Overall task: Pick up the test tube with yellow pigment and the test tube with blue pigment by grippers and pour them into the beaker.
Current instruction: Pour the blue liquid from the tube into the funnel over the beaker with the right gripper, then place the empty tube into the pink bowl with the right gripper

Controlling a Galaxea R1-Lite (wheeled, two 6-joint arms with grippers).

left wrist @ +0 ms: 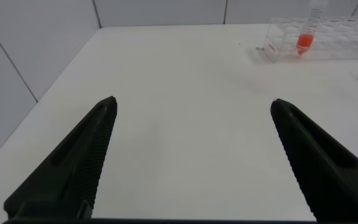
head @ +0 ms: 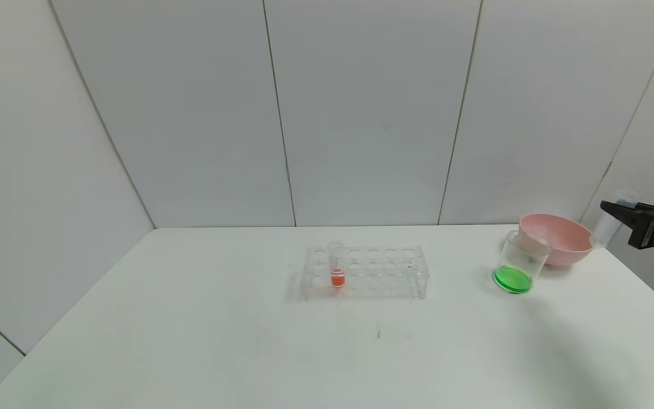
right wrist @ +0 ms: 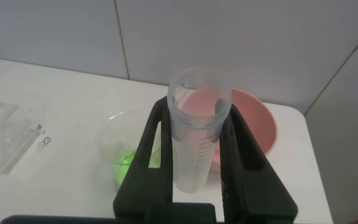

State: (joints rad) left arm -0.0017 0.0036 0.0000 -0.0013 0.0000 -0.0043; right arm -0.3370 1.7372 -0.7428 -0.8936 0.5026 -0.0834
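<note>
The clear graduated test tube's base is outside the pink bowl's rim, so the tube (head: 608, 230) would miss if I opened now. My right gripper should keep holding it and first move about 13 cm across, over the bowl, and about 7 cm down, then let go.
My right gripper (head: 611, 209) (right wrist: 194, 112) is shut on an empty clear graduated test tube (head: 608, 230) (right wrist: 194, 149). It holds the tube in the air at the table's far right, just beyond the pink bowl. The beaker (head: 523, 258) (right wrist: 120, 143) stands in front of the bowl, with green liquid (head: 512, 279) on its bottom. No test tube with yellow pigment or with blue pigment is in view. My left gripper (left wrist: 193, 101) stands open over bare table, with nothing between its fingers; it is outside the head view.
A pink bowl (head: 560, 236) (right wrist: 253, 124) stands at the back right, touching the beaker. A clear tube rack (head: 367, 272) (left wrist: 328, 37) sits mid-table and holds one orange-liquid tube (head: 336, 267) (left wrist: 306, 34). The table's right edge runs close under the right arm.
</note>
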